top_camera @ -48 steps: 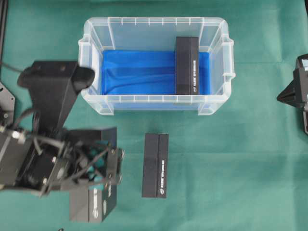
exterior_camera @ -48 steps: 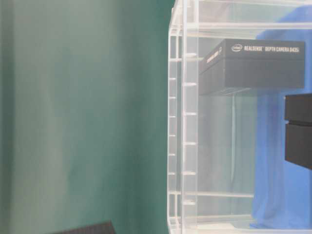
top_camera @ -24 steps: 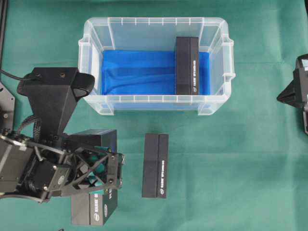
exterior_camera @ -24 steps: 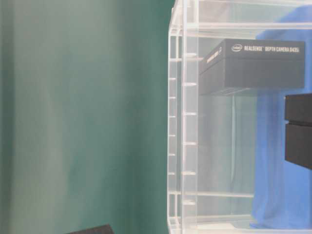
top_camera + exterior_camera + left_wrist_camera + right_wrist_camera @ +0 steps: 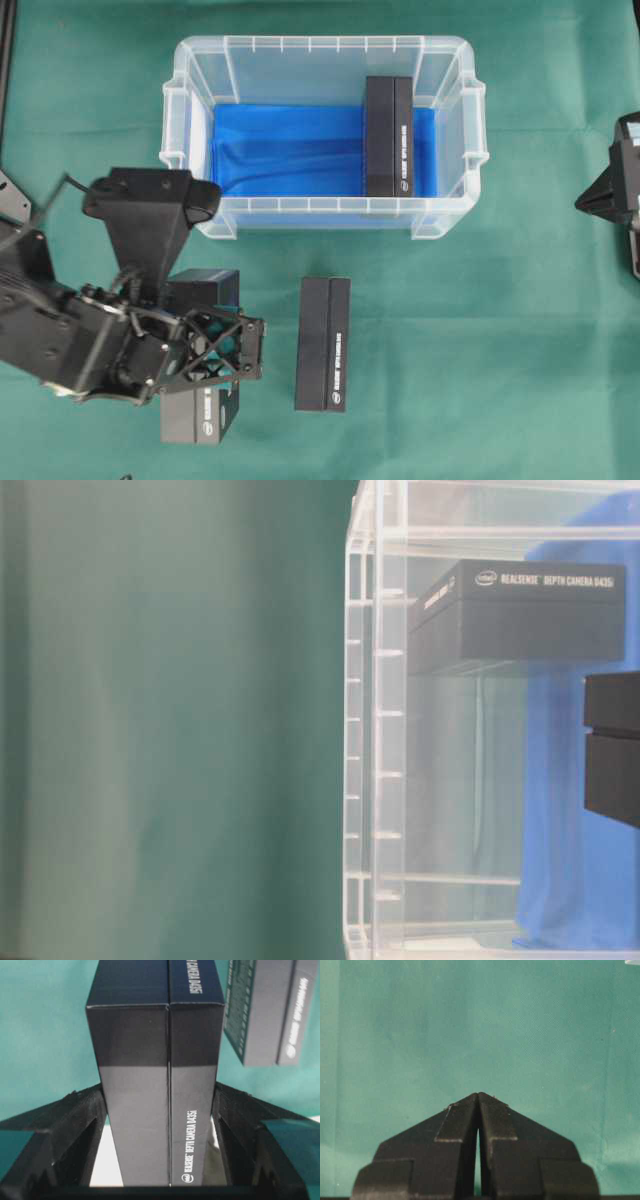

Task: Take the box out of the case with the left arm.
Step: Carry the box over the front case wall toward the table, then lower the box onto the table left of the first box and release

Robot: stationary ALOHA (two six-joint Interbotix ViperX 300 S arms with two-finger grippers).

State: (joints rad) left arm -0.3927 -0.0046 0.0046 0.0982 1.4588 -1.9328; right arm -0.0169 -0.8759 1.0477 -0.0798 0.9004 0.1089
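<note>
The black box is hanging above the green cloth. My left gripper should first lower it about 11 cm and keep holding it until it rests on the cloth, then let go.
The clear case (image 5: 320, 43) with blue cloth (image 5: 285, 150) on its bottom stands at the back of the green table. One black box (image 5: 389, 137) lies inside it at the right, also seen through the wall (image 5: 520, 615). My left gripper (image 5: 212, 348) is at the front left, outside the case, shut on a second black box (image 5: 200, 420). In the left wrist view that box (image 5: 155, 1035) runs lengthwise between the fingers of the left gripper (image 5: 159, 1087), both pressing its sides. My right gripper (image 5: 478, 1095) is shut and empty at the right edge (image 5: 598, 201).
A third black box (image 5: 323, 345) lies on the cloth in front of the case, right of the held one, and shows in the left wrist view (image 5: 260, 1010). Green cloth covers the table. The case wall (image 5: 375, 730) fills the right half of the table-level view.
The left arm has moved down, and the held box now looks smaller, lower toward the table. The dark corner at the bottom of the table-level view is gone.
</note>
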